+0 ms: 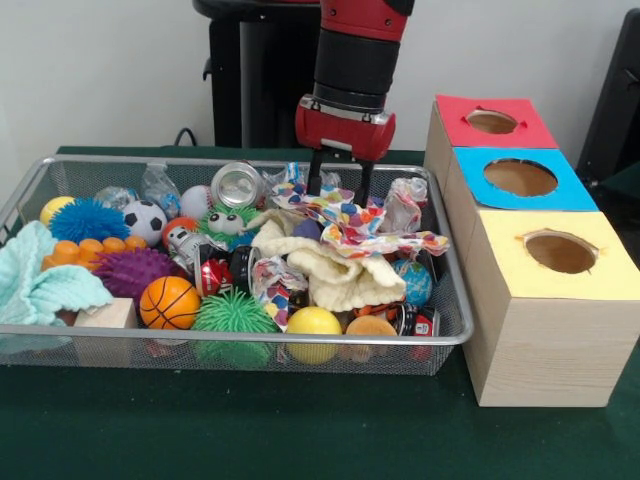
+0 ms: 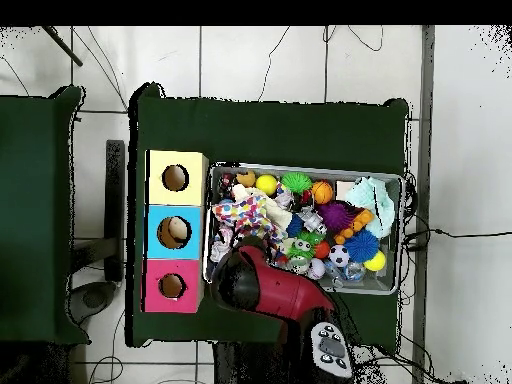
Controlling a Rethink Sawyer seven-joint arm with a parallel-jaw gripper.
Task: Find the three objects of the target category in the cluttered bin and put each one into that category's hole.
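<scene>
The spotted plastic bag [image 1: 335, 212] lies slack over the clutter with its ends [image 1: 422, 243] trailing. My gripper should grab it next by its raised, crumpled middle.
The wire mesh bin [image 1: 250, 341] is full of toys; it also shows in the overhead view [image 2: 300, 167]. A white spotted plastic bag [image 1: 335, 212] lies at the bin's back right, on top of the clutter, and shows in the overhead view [image 2: 243, 213]. A second spotted piece [image 1: 400, 241] trails to its right. A third crumpled spotted piece [image 1: 275, 285] lies lower in the clutter. My gripper [image 1: 340, 188] hangs at a slight tilt over the first piece. It is open, with its fingertips [image 1: 315, 180] at the plastic bag's top. The yellow box's hole [image 1: 560, 252] is empty and shows in the overhead view [image 2: 175, 178].
A cream knitted cloth [image 1: 335, 272] lies under the spotted plastic bag. A mint towel [image 1: 40, 282] fills the bin's left end. Balls, cans and spiky toys lie between. The blue-topped box [image 1: 520, 178] and red-topped box [image 1: 492, 121] stand behind the yellow one.
</scene>
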